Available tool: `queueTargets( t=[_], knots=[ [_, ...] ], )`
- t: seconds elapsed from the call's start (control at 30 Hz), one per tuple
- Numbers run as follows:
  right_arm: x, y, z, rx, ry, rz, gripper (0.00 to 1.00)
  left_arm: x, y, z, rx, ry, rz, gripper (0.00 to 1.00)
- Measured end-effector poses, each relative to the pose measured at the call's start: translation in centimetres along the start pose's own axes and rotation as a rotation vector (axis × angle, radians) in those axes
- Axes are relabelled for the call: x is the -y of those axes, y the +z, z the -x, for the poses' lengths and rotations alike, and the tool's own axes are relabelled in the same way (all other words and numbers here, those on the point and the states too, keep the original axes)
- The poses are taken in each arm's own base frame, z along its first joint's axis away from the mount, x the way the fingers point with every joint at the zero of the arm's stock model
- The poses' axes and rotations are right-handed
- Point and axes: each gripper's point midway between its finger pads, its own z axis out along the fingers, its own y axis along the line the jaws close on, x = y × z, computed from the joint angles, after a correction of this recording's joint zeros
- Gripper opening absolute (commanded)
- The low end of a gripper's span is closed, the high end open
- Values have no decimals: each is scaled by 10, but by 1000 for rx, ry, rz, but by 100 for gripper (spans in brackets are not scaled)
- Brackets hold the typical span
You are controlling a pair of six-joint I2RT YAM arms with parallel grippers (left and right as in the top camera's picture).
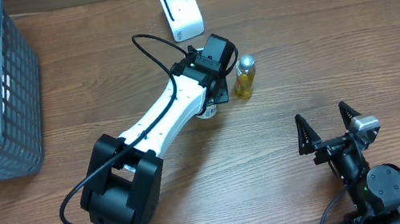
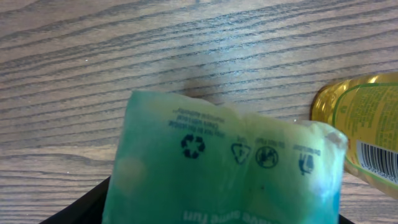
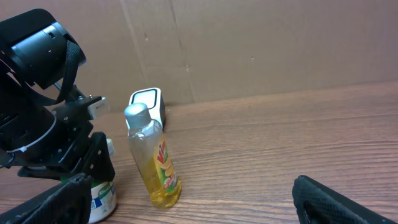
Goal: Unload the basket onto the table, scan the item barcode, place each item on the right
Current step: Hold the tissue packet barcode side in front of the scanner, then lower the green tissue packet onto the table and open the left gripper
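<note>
The green packet's lower end meets the top of the round can beside the yellow bottle, below my fingers, so my left gripper now releases the green packet.
A green packet (image 2: 224, 162) with recycling marks fills the left wrist view, and my left gripper (image 2: 205, 214) is shut on it, its black fingers (image 2: 78, 208) showing at the bottom edge. In the right wrist view a round can stands on the table under that gripper, right beneath the green packet. The white scanner (image 1: 181, 11) stands at the back, a short way beyond my left gripper (image 1: 213, 69). No barcode shows on the packet's visible face. My right gripper (image 1: 329, 127) stands open and empty near the front right.
A yellow bottle (image 1: 245, 77) with a silver cap stands upright just right of the left gripper, its barcode (image 2: 376, 160) in the left wrist view. A grey basket (image 1: 18, 93) holding several packets sits at the far left. Cardboard walls the back.
</note>
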Motion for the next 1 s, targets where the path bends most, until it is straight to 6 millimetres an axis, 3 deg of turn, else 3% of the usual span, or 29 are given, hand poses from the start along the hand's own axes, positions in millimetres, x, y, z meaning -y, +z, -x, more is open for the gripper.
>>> queueTargets(
  t=[0.73,1.0],
  knots=[
    [0,0,0,0,0,0,100,-4,0,-6,-24,5,15,100],
    [0,0,0,0,0,0,100,-5,-1,-5,-23,3,15,100]
  ],
)
